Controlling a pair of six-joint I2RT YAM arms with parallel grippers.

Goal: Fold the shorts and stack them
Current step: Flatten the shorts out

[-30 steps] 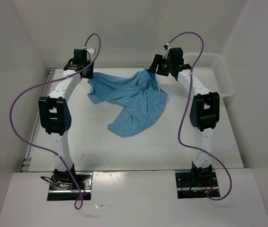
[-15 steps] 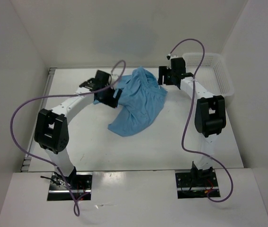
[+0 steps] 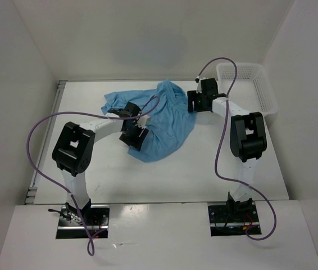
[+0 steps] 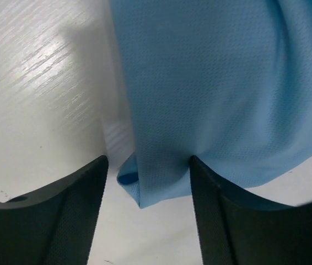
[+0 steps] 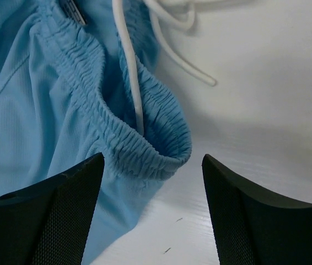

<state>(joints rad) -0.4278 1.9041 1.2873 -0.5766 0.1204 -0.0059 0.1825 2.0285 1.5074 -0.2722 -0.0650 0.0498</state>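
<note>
The robot's left gripper can spread the shorts flat for folding once its right gripper has hold of them. The right gripper needs to grab the shorts' gathered waistband at its corner (image 3: 189, 103) (image 5: 160, 160) next.
The light sky-blue shorts (image 3: 167, 121) lie crumpled at the middle back of the table. My left gripper (image 3: 137, 140) hangs over their near-left edge. In the left wrist view it (image 4: 148, 160) is open, and a folded corner of the shorts (image 4: 145, 185) lies between the fingers (image 4: 62, 212) without being pinched. My right gripper (image 3: 192, 106) is at the garment's right back edge. It (image 5: 151, 157) is open just above the gathered waistband (image 5: 139, 144), with the white drawstring cord (image 5: 135, 94) trailing onto the table.
A white mesh basket (image 3: 248, 84) stands at the back right corner. White walls close in the table (image 3: 204, 169) at the back and on both sides. Purple cables loop off both arms.
My left arm swung from the back left corner to the shorts' near-left edge and its jaws opened. My right gripper let the waistband down and opened wider.
</note>
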